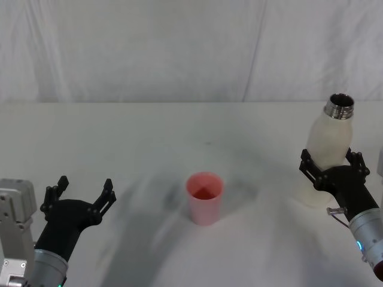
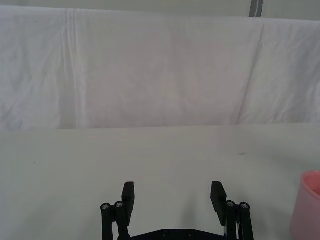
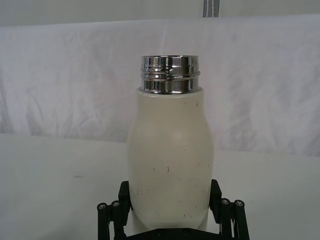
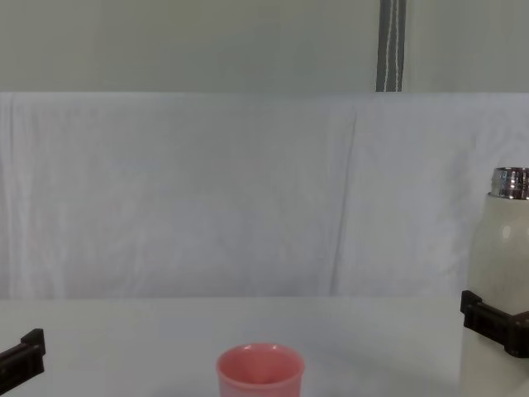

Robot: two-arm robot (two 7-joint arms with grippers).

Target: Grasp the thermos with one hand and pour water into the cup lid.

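Note:
My right gripper should hold the thermos by the middle of its body point(image 4: 494, 351), so that its steel neck point(image 4: 511, 184) stays free to pour into the pink cup.
The thermos point(image 1: 329, 134) stands upright at the right of the table, cream-white and speckled, its steel neck uncapped. My right gripper point(image 1: 331, 160) reaches around its lower body. In the right wrist view the black fingers point(image 3: 125, 194) sit on either side of the thermos point(image 3: 170, 150), spread as wide as the left gripper's and close against its walls, and I cannot tell whether they touch it. The pink cup stands upright at mid-table, well left of the thermos. My left gripper point(image 1: 84, 188) hovers open and empty at the near left.
A white cloth hangs as a backdrop behind the smooth white table. Bare tabletop lies between the cup and each gripper. In the left wrist view the cup's rim point(image 2: 310, 205) shows at the edge.

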